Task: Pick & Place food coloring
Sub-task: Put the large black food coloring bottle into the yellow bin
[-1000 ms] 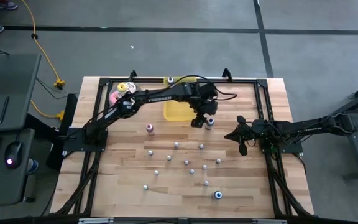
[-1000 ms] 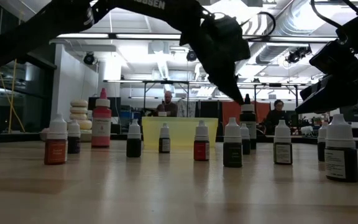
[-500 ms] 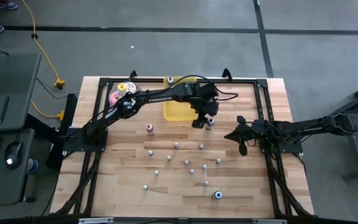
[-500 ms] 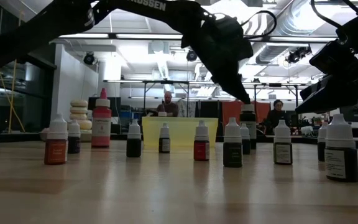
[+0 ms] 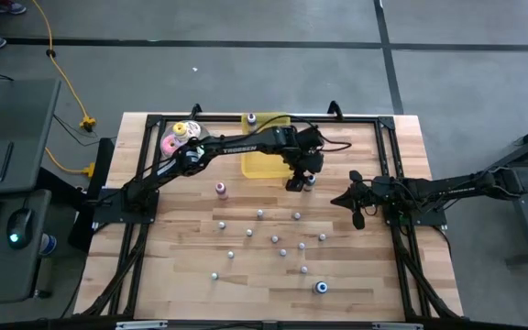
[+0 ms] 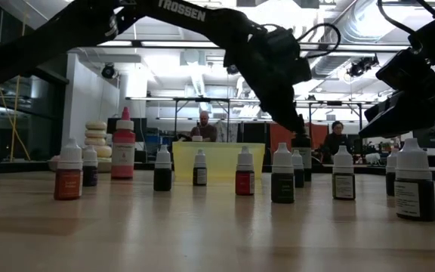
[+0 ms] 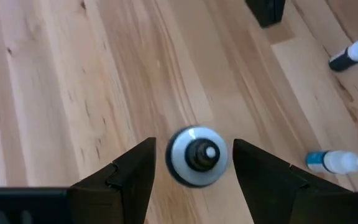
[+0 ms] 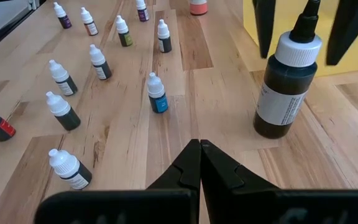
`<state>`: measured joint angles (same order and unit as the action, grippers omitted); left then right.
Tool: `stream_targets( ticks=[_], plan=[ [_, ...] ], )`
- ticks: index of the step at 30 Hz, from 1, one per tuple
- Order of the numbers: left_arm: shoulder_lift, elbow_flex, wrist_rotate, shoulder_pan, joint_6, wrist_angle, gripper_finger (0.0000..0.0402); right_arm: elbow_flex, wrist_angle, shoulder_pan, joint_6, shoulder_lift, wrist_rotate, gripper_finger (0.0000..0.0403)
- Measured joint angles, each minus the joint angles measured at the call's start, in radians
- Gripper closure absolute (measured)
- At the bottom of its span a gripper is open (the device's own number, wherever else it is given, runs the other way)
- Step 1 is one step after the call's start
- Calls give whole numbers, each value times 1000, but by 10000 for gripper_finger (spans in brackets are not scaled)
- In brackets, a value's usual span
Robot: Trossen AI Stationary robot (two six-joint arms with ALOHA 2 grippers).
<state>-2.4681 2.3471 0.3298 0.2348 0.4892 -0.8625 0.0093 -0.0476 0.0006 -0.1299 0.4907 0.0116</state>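
Observation:
The robot's left gripper should close on the bottle, as the left wrist view shows its fingers beside the white collar (image 7: 182, 154) around the black tip (image 7: 203, 154). Closing now would hold it.
A larger dark food coloring bottle (image 8: 288, 87) with a white collar and black tip stands upright on the table, just right of the yellow tray (image 5: 262, 163). My left gripper (image 7: 192, 148) is open and slants down over it. One finger (image 8: 265, 25) stands on each side of the bottle's tip (image 7: 194, 155) without touching. In the high view this gripper (image 5: 301, 181) is at mid-table. Several small food coloring bottles (image 5: 273, 240) stand upright across the near half of the table. My right gripper (image 8: 199, 149) waits shut at the right (image 5: 356, 200).
Stacked iced donuts (image 5: 177, 136) sit at the far left. A pink bottle (image 5: 220, 190) stands left of the tray, and a blue-bodied one (image 5: 322, 287) near the front edge. Black frame rails (image 5: 374, 119) border the table. People sit in the room behind (image 6: 204, 125).
My left gripper has sunk toward the dark bottle, staying open and keeping its slant; its fingertips now reach down beside the bottle's tip. The bottle has not moved.

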Motion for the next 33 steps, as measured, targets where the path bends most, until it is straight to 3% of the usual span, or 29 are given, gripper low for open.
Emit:
stream_targets(
  ticks=[20, 29, 33],
  plan=[
    [-7, -2, 8, 1, -51, -7, 197, 0, -1, 0, 0, 0, 0, 402],
    [-5, -1, 13, 1, -57, -1, 281, 0, -1, 0, 0, 0, 0, 402],
    [-2, 1, 16, 2, -75, -3, 299, 0, -1, 0, 0, 0, 0, 402]
  ],
)
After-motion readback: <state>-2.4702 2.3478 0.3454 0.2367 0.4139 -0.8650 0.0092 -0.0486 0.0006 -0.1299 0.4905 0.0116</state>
